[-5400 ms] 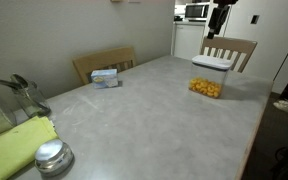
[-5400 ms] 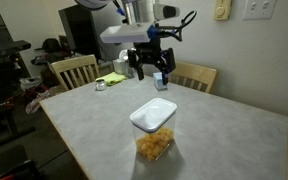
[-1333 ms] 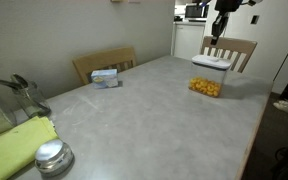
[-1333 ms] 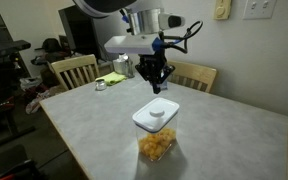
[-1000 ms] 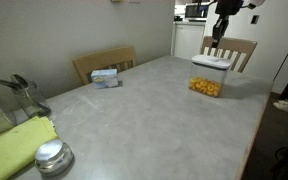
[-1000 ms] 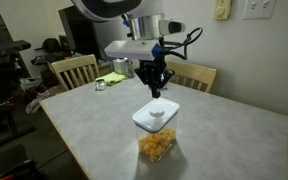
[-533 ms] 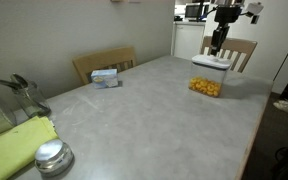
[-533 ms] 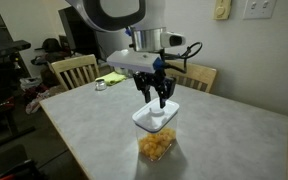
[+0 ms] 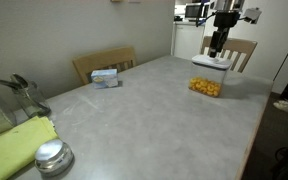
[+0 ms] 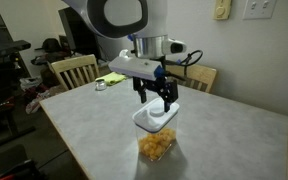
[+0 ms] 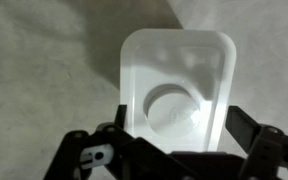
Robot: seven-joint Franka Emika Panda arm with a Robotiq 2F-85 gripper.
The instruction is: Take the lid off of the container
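Note:
My fingers are above the lid's round centre, so closing now would miss; my gripper first lowers to the lid, then closes on it.
The container [image 9: 208, 86] is a small clear box with yellow-orange pieces inside, standing at the far right of the table; it also shows in an exterior view [image 10: 155, 145]. The white lid [image 9: 212, 62] sits on top of it in both exterior views [image 10: 156, 119]. In the wrist view the lid [image 11: 174, 60] fills the middle, with a round raised button at its centre. My gripper [image 10: 157, 101] is right above the lid, open, with one finger on each long side of it [image 11: 179, 125]. I cannot tell whether the fingers touch the lid's edges.
A blue-and-white carton [image 9: 105, 76] lies at the table's far edge by a wooden chair [image 9: 104, 62]. Another chair [image 9: 234, 49] stands behind the container. A green cloth [image 9: 14, 148] and a round metal disc [image 9: 52, 156] lie at the near left corner.
My gripper has come down from above the container, so its fingers now straddle the lid. The container and lid have not moved.

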